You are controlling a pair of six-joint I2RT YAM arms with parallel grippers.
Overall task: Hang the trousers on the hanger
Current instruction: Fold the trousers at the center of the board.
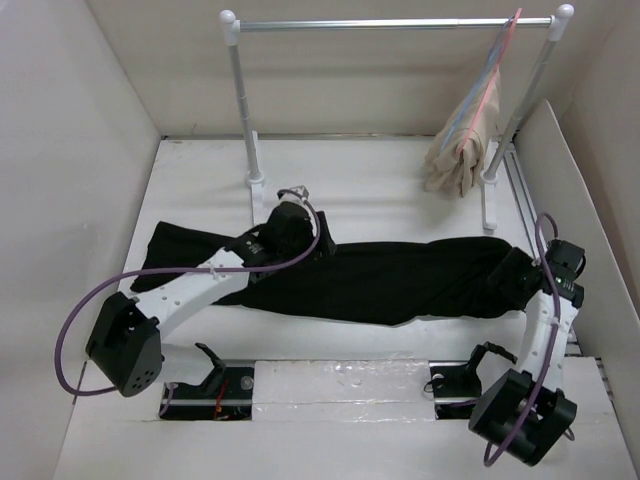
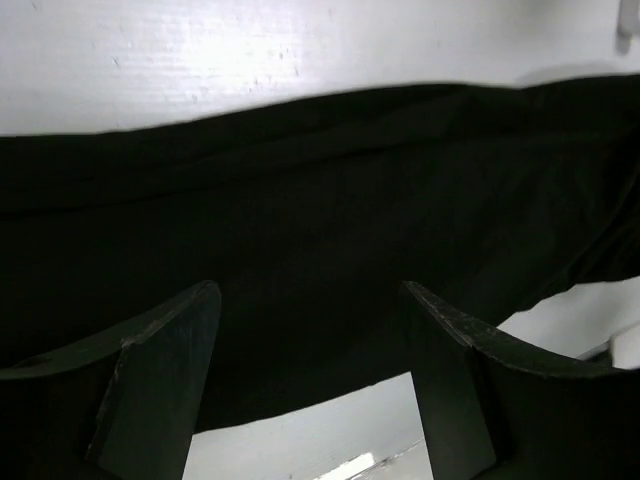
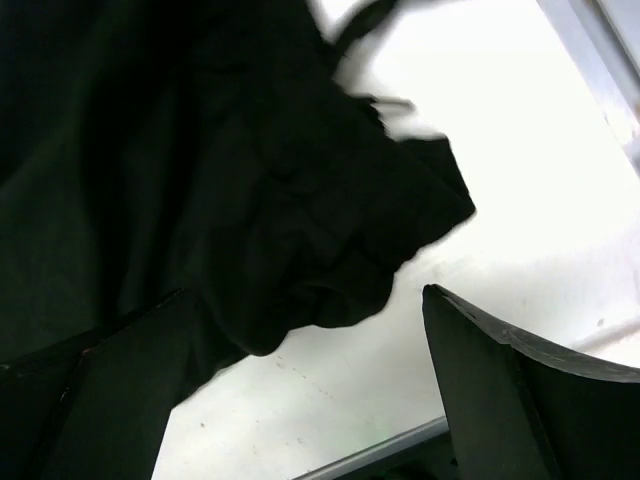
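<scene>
The trousers [image 1: 400,280] need to be folded over for the hanger, so my right gripper should grab them next by the bunched corner at their end [image 1: 519,279].
The black trousers [image 1: 400,280] lie stretched left to right across the white table. My left gripper [image 1: 298,222] hovers over their left half. In the left wrist view it [image 2: 308,295] is open, with dark cloth [image 2: 320,200] under and beyond its fingers and nothing pinched. My right gripper [image 1: 520,272] sits at the trousers' right end. In the right wrist view it [image 3: 305,295] is open wide, and a bunched corner of the trousers [image 3: 300,230] lies loose between the fingers. A thin light-blue hanger [image 1: 487,72] hangs at the right end of the rail.
A white clothes rack [image 1: 390,23] stands at the back. On its right end hang a pink hanger [image 1: 505,45] and a beige garment [image 1: 462,140]. The rack's left post [image 1: 243,110] stands just behind my left gripper. White walls [image 1: 70,150] close in both sides.
</scene>
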